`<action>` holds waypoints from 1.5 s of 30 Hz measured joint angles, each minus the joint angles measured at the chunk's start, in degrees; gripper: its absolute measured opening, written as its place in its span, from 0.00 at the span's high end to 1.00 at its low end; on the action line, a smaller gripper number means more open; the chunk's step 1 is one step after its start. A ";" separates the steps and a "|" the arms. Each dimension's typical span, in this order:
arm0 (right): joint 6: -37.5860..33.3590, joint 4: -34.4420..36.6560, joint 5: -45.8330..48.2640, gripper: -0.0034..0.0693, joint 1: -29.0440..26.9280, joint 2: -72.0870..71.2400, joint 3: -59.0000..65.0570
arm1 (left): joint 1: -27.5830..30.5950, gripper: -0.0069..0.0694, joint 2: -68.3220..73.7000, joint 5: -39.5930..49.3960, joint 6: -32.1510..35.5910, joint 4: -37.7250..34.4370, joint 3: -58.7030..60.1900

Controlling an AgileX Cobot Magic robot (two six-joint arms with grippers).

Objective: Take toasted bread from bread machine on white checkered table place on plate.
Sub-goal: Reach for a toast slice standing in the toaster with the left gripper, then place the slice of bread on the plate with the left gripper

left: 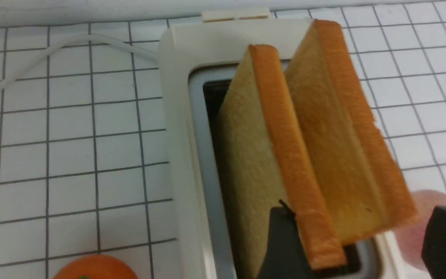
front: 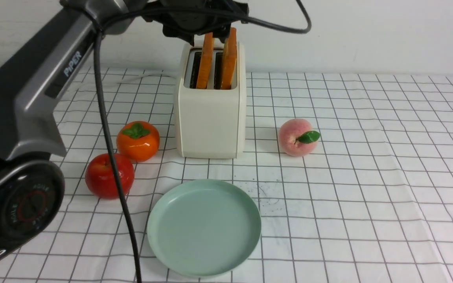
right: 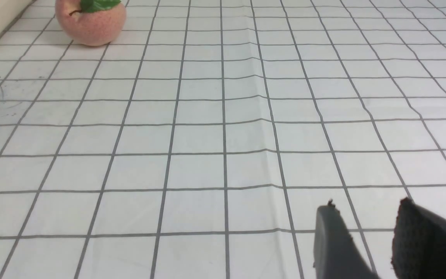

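Note:
My left gripper grips the slice of toasted bread by its exposed top crust (front: 208, 40) next, since the narrow slot wraps the slice's lower part.
The bread machine (front: 210, 122) stands at the back middle of the white checkered table (front: 368, 196). Two slices of toasted bread (front: 205, 59) (front: 230, 57) stand upright in its slots. My left gripper (front: 209, 38) hangs over them, open. In the left wrist view its jaws (left: 362, 242) stand wide apart. One finger (left: 281, 240) sits beside the left slice (left: 285, 155), the other beyond the right slice (left: 331, 147). The mint-green plate (front: 204, 227) lies bare in front of the toaster. My right gripper (right: 370, 232) is open over bare cloth, holding nothing.
An orange persimmon (front: 138, 140) and a red apple (front: 109, 175) sit left of the toaster, and a pink peach (front: 296, 137) to its right. The toaster's white cord (left: 52, 42) runs off to its left. The left arm's black cable (front: 112, 157) hangs across the apple.

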 joint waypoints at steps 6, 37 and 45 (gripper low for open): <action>0.00 0.00 0.00 0.62 0.00 0.00 0.00 | 0.43 0.34 3.48 -3.27 -4.12 1.68 0.05; 0.00 0.00 0.00 0.62 0.00 0.00 0.00 | 0.45 0.79 -16.82 2.22 5.05 -1.51 0.84; 0.00 0.00 0.00 0.62 0.00 0.00 0.00 | 0.50 0.79 -38.68 9.79 11.74 -16.14 23.08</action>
